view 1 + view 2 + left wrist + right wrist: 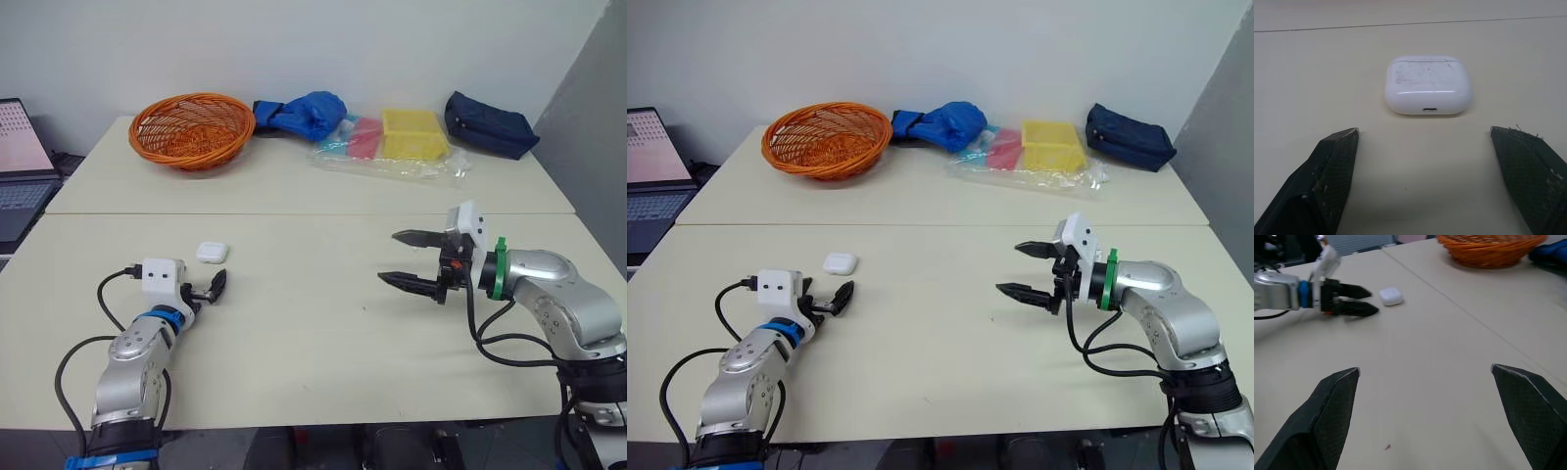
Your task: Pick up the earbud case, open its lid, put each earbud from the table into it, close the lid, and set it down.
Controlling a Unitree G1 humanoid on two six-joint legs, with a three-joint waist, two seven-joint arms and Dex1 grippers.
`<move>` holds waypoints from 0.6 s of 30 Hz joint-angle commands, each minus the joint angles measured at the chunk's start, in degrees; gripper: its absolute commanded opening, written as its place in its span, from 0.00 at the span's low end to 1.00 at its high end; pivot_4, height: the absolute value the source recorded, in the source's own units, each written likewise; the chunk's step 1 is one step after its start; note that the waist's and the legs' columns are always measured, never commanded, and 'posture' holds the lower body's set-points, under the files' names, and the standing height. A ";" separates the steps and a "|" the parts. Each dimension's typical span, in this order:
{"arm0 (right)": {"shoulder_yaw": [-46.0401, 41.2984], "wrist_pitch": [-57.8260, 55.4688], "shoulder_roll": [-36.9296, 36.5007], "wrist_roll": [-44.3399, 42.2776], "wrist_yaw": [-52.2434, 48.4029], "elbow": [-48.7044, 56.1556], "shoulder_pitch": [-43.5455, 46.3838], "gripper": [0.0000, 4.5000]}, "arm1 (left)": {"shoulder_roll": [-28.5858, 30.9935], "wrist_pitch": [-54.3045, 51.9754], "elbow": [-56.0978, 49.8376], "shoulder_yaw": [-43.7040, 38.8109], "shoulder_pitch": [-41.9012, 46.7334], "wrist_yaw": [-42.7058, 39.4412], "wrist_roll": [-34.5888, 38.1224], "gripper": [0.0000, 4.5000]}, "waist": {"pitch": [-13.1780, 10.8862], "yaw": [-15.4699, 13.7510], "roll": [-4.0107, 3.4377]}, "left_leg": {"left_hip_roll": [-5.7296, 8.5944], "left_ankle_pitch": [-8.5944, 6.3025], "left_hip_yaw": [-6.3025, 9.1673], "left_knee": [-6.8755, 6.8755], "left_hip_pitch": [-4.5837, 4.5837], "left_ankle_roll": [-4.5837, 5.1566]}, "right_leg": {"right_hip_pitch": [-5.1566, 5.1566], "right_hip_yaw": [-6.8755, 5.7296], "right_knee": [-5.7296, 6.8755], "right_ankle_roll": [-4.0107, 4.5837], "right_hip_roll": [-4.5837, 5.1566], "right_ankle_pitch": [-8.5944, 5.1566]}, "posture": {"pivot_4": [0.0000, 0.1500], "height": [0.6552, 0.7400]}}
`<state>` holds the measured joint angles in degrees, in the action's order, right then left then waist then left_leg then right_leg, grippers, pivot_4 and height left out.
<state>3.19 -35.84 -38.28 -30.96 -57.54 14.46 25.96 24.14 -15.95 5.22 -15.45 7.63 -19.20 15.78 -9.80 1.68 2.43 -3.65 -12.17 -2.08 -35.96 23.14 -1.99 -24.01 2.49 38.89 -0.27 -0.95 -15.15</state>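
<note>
Next, my left gripper grabs the earbud case by its body (212,254) (1428,95) to pick it up and hold it while the case's lid opens.
The white earbud case (212,252) lies flat on the near table, lid shut, left of centre. My left gripper (215,287) rests just in front of it, a short gap away, open and empty. In the left wrist view the case (1427,85) sits ahead of the gap between the two spread fingers (1334,161), charging port facing them. My right gripper (389,257) hovers over the right half of the table, open wide, holding nothing, its tips pointing left toward the case. The right wrist view shows the case (1391,295) far off, beside the left gripper (1374,302).
On the far table stand an orange wicker basket (191,127), a blue bundle (306,114), a clear plastic bag of coloured items (392,145) and a navy pouch (490,123). A laptop (20,166) sits at the far left. Bare tabletop lies between the grippers.
</note>
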 commanded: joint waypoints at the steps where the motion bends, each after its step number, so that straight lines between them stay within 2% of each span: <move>1: 0.34 -1.32 -1.49 -1.89 -3.29 1.64 3.22 1.00 | -0.75 1.36 2.01 0.18 1.49 0.53 -0.78 0.99 | 0.00 -0.01 0.00 | 0.00 0.00 0.02 -0.01 0.00 0.00 | 0.01 -0.02 0.00 0.00 0.01 0.00 | 1.00 1.00; 11: 0.02 -2.45 -1.35 -1.86 -3.90 -0.03 6.52 1.00 | -2.31 3.44 8.26 2.54 8.15 -2.02 -1.49 0.99 | 0.00 -0.24 0.00 | 0.06 0.01 0.06 -0.08 -0.04 0.00 | 0.08 -0.06 0.04 -0.08 0.03 0.06 | 1.00 1.00; 18: -0.25 -1.04 -3.47 -0.82 -6.65 -2.29 6.88 1.00 | -2.95 5.02 11.70 3.59 11.34 -0.25 -4.23 0.99 | 0.00 -0.17 0.01 | 0.08 0.01 0.01 -0.08 0.00 0.00 | 0.10 -0.05 -0.05 -0.11 0.06 0.06 | 1.00 1.00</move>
<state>3.89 -37.86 -41.27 -31.46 -63.60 11.61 31.25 21.15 -11.92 16.46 -12.68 18.45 -19.83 12.42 -9.80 1.51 2.44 -3.58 -12.16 -2.05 -36.03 23.14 -1.99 -23.91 2.45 38.85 -0.37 -0.89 -15.09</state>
